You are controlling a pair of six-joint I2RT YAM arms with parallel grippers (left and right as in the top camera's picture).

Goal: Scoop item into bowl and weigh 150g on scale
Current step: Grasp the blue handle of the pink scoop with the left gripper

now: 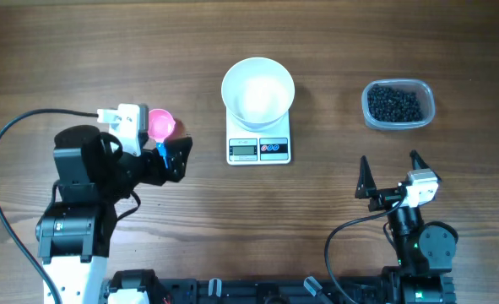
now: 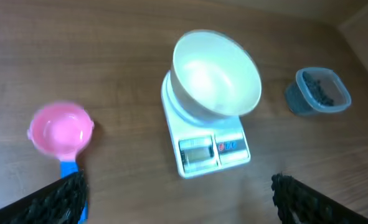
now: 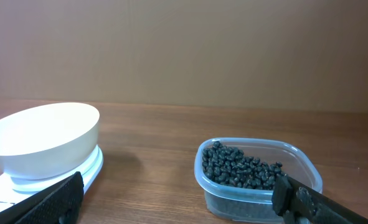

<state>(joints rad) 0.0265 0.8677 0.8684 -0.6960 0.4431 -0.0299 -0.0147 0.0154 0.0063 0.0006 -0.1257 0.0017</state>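
The scoop's blue handle near its pink cup (image 1: 162, 149) (image 2: 70, 170) will be grabbed next by my left gripper, so the handle's end stays free to hand over to my right gripper.
The white bowl (image 1: 257, 91) stands empty on the small white scale (image 1: 259, 149), mid-table. The item, tiny black beans (image 1: 394, 103), fills a clear plastic tub at the right. A pink scoop (image 1: 161, 125) with a blue handle lies left of the scale. My left gripper (image 1: 178, 159) hovers open at the scoop's handle end, holding nothing; in the left wrist view the scoop (image 2: 60, 129) lies by the left finger, with bowl (image 2: 216, 74) and scale (image 2: 208, 152) ahead. My right gripper (image 1: 390, 173) is open and empty, short of the tub; its wrist view shows beans (image 3: 240, 167) and bowl (image 3: 43, 137).
The clear tub (image 1: 425, 118) sits near the right side of the wooden table (image 1: 63, 51). Black cables loop beside both arm bases along the near edge. Bare wood lies between the scale and the tub.
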